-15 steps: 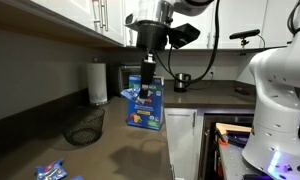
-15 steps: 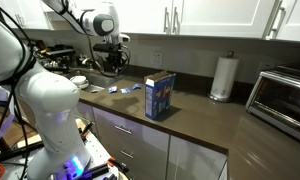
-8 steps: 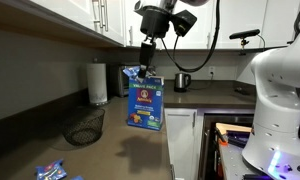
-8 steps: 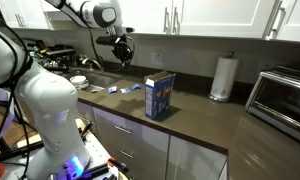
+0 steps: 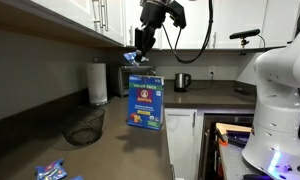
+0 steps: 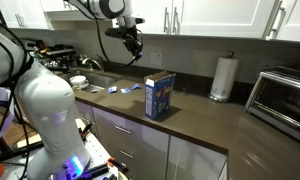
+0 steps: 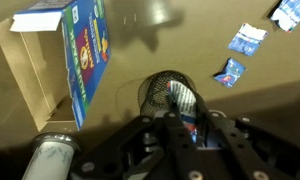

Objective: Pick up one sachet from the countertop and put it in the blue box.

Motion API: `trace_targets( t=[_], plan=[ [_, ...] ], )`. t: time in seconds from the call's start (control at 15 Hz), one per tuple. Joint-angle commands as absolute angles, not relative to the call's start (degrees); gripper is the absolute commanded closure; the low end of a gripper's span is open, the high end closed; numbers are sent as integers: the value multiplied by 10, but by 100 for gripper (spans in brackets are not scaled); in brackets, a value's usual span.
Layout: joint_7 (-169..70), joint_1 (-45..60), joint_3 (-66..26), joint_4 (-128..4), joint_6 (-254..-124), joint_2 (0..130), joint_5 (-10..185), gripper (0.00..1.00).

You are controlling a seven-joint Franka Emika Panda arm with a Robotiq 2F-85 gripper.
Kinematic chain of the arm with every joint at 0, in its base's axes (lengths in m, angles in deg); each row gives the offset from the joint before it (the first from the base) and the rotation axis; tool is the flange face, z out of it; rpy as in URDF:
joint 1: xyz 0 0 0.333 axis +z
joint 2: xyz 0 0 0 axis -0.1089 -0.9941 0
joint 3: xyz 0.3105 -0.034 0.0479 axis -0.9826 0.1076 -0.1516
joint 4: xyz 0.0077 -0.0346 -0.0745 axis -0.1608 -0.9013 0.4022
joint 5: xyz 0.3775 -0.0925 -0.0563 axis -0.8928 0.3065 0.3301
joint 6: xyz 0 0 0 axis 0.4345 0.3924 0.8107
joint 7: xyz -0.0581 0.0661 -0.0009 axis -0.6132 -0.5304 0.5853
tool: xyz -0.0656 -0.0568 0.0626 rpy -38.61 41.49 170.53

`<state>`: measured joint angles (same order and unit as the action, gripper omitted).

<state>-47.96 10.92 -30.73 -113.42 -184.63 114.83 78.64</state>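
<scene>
I will move the sachet point(image 5: 131, 57) over the open blue box before my gripper releases it, because it is hanging beside that box.
My gripper point(image 5: 139, 47) is high above the countertop point(image 5: 130, 150) and shut on a blue and white sachet point(image 5: 130, 57). It hangs above and off to the side of the tall blue box point(image 5: 145, 101). In an exterior view the gripper point(image 6: 133, 43) is up and to the left of the box point(image 6: 160, 95). In the wrist view the sachet point(image 7: 178, 104) sits between the jaws point(image 7: 185, 125), and the box point(image 7: 83, 55) lies at the upper left with its open top point(image 7: 35, 70) showing. Loose sachets point(image 7: 248, 38) lie on the countertop.
A black wire basket point(image 5: 85, 127) stands near the box and shows in the wrist view point(image 7: 162, 92). A paper towel roll point(image 5: 98, 82) and a toaster point(image 6: 285, 95) stand at the back. More sachets lie on the countertop point(image 5: 50, 172) and near the sink point(image 6: 120, 89).
The gripper has risen with the sachet in it and moved over toward the top of the blue box. The box and the other sachets have not moved.
</scene>
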Motion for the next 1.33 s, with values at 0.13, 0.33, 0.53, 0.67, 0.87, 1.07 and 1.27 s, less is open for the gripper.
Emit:
trace_targets(
  t=[0.13,0.33,0.53,0.67,0.87,1.07,1.27],
  plan=[
    [-447,72,-272,-1119,-1832,1151,785,93],
    [-439,49,-247,-1124,-1835,1150,780,93],
    [-429,28,-230,-1130,-1839,1149,777,93],
    [-424,17,-220,-1130,-1835,1143,776,93],
    [-413,6,-217,-1118,-1808,1125,781,93],
    [-398,1,-223,-1111,-1792,1107,786,93],
    [-373,-3,-233,-1103,-1792,1086,795,93]
  ],
)
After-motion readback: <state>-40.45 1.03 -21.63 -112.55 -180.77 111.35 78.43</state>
